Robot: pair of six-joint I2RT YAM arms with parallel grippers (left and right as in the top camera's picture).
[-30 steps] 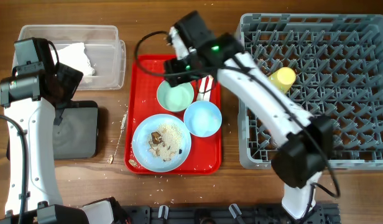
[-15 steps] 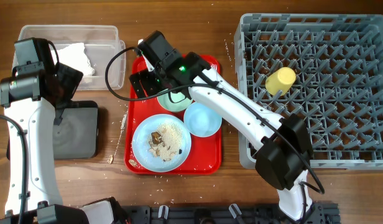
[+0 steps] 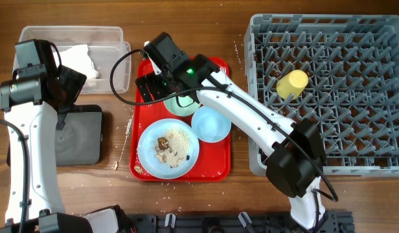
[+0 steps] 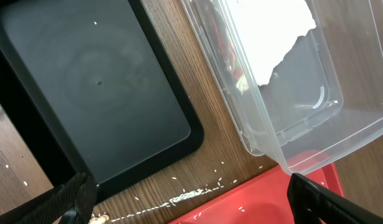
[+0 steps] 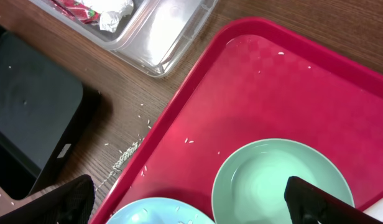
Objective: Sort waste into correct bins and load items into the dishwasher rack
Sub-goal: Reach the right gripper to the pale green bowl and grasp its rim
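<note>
My right gripper grabs the pale green bowl's rim [image 3: 166,105] on the side facing the black tray [image 3: 79,136] next, since the bowl's body stays free to tip into the rack.
The pale green bowl [image 3: 184,103] [image 5: 275,180], a light blue bowl [image 3: 210,123] and a light blue plate [image 3: 168,147] carrying brown scraps and rice crumbs sit on the red tray [image 3: 216,165]. My right gripper [image 3: 155,89] [image 5: 191,205] hangs open over the tray's back left part, beside the green bowl, holding nothing. The yellow cup [image 3: 292,83] lies in the grey dishwasher rack [image 3: 374,97]. The clear tub [image 3: 115,65] [image 4: 303,124] holds a white napkin [image 3: 76,58] and a red-and-white wrapper [image 5: 79,7]. My left gripper [image 3: 73,90] [image 4: 191,205] is open and empty above the black tray [image 3: 79,136] [image 4: 98,93].
Loose rice grains [image 3: 125,139] [image 4: 188,197] lie on the wood between the black tray and the red tray. My right arm crosses from the front right over the blue bowl. The rack fills the right side of the table.
My right gripper swung left from over the green bowl to the tray's back left part and its jaws spread wider. The left arm stayed still.
</note>
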